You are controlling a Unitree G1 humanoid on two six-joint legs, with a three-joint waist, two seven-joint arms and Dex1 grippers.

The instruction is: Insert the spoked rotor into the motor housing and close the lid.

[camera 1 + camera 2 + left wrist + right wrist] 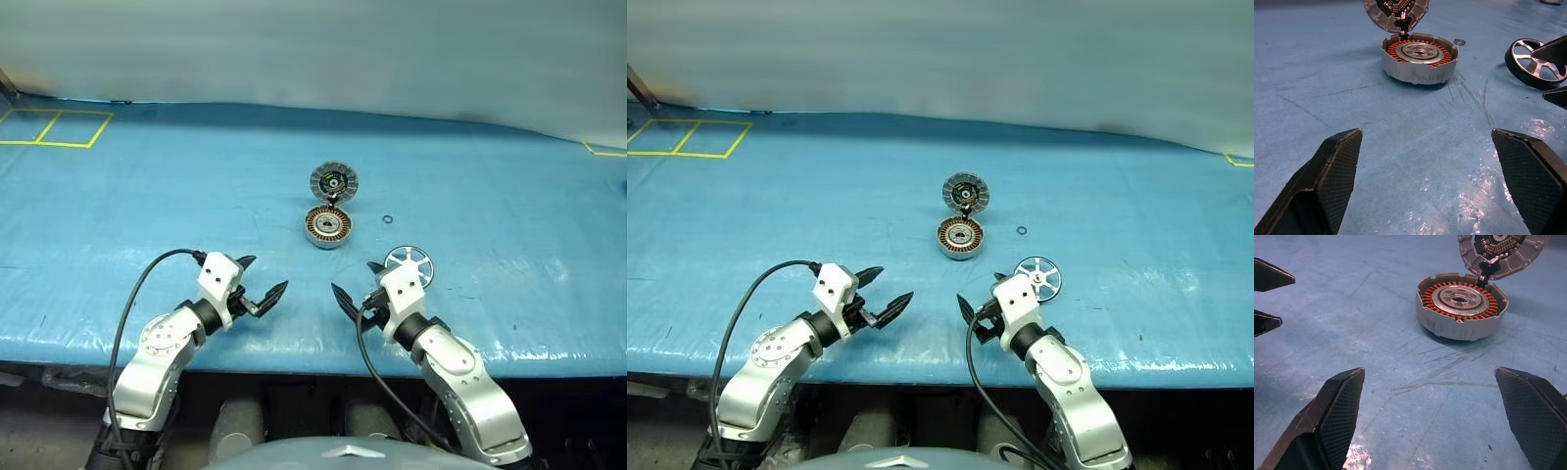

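Note:
The motor housing needs to be ready for the spoked rotor (409, 262), so my right gripper should grab it by its outer side (327, 243) next.
The motor housing (328, 226), a round grey cup with copper windings, sits mid-table. Its lid (334, 182) stands hinged open at the far side, ribbed inner face showing. The spoked rotor (409, 262) lies tilted on the blue cover to the housing's right, just beyond my right wrist. My left gripper (266, 274) hovers open near the table's front edge, left of the housing and short of it. My right gripper (354, 278) is open too, facing the left one, with the rotor beside it. Both are empty. The left wrist view shows the housing (1419, 58) and rotor (1537, 62) ahead.
A tiny black ring (388, 219) lies right of the housing, beyond the rotor. Yellow tape squares (54, 127) mark the far left corner. The table's front edge (294, 343) runs just under both grippers. A pale wall backs the table.

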